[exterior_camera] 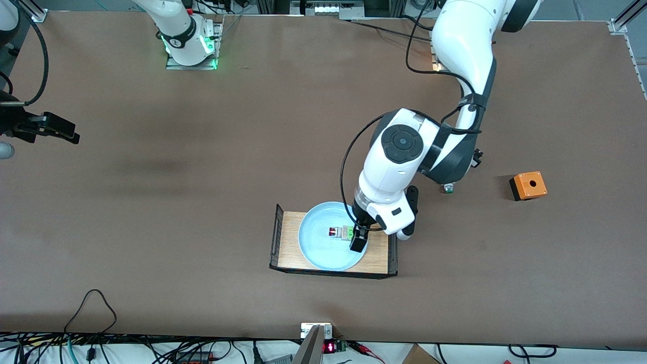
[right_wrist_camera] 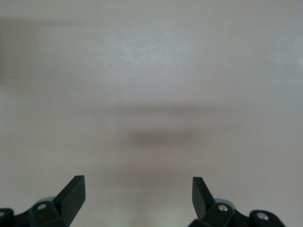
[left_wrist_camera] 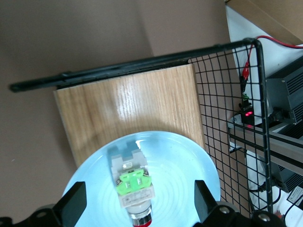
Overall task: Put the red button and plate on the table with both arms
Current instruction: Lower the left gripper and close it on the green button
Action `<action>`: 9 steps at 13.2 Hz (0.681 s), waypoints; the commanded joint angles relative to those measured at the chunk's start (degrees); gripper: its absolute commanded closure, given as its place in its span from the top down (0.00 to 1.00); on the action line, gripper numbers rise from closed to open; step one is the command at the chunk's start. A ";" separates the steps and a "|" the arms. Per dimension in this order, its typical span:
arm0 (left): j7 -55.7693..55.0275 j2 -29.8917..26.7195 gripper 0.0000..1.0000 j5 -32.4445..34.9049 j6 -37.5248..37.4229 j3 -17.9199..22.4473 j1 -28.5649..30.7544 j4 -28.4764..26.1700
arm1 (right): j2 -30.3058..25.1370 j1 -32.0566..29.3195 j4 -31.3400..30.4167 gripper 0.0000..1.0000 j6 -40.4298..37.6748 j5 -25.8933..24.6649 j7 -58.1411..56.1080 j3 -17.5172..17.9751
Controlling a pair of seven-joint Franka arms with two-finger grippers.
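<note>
My left gripper's fingers stop above the button's green block (exterior_camera: 350, 232) (left_wrist_camera: 134, 181), so closing now would miss. The gripper moves lower next before it closes.
The light-blue plate (exterior_camera: 318, 247) (left_wrist_camera: 189, 163) lies on a small wooden tray (exterior_camera: 290, 242) (left_wrist_camera: 128, 101) on the brown table (exterior_camera: 202, 202). The red button (exterior_camera: 338, 232) (left_wrist_camera: 133, 187) lies on its side in the plate, its green block showing and its red cap toward the right arm's end. My left gripper (exterior_camera: 355, 234) (left_wrist_camera: 137, 203) is low over the plate and open, with a finger on each side of the button and neither touching it. My right gripper (exterior_camera: 68, 132) (right_wrist_camera: 137, 194) waits open above bare table at the right arm's end, holding nothing.
The tray has black wire ends (exterior_camera: 276, 235) (left_wrist_camera: 222, 109). An orange box with a hole (exterior_camera: 528, 185) sits toward the left arm's end. A second switch with a green tip (exterior_camera: 447, 188) lies beside the left arm's elbow. Cables run along the table edge nearest the camera.
</note>
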 commanded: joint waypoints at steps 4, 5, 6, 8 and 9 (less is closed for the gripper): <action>-1.48 3.86 1.00 -0.36 3.38 3.94 -3.02 3.08 | -0.89 0.07 -0.01 1.00 -0.49 -0.80 -0.07 -0.27; -1.48 3.95 1.00 -0.36 3.55 4.12 -3.11 3.08 | -0.89 0.15 -0.10 1.00 -0.49 -0.80 -0.07 -0.27; -1.48 3.95 1.00 -0.36 3.81 4.12 -3.02 3.08 | -0.89 0.15 -0.10 1.00 -0.49 -0.80 -0.07 -0.27; -1.48 4.74 0.98 -0.36 3.82 4.47 -3.11 3.16 | -0.89 0.15 -0.10 1.00 -0.49 -0.80 -0.07 -0.27; -1.57 5.53 0.98 -0.36 3.90 4.73 -3.11 3.60 | -0.89 0.15 -0.02 1.00 -0.49 -0.80 -0.07 -0.27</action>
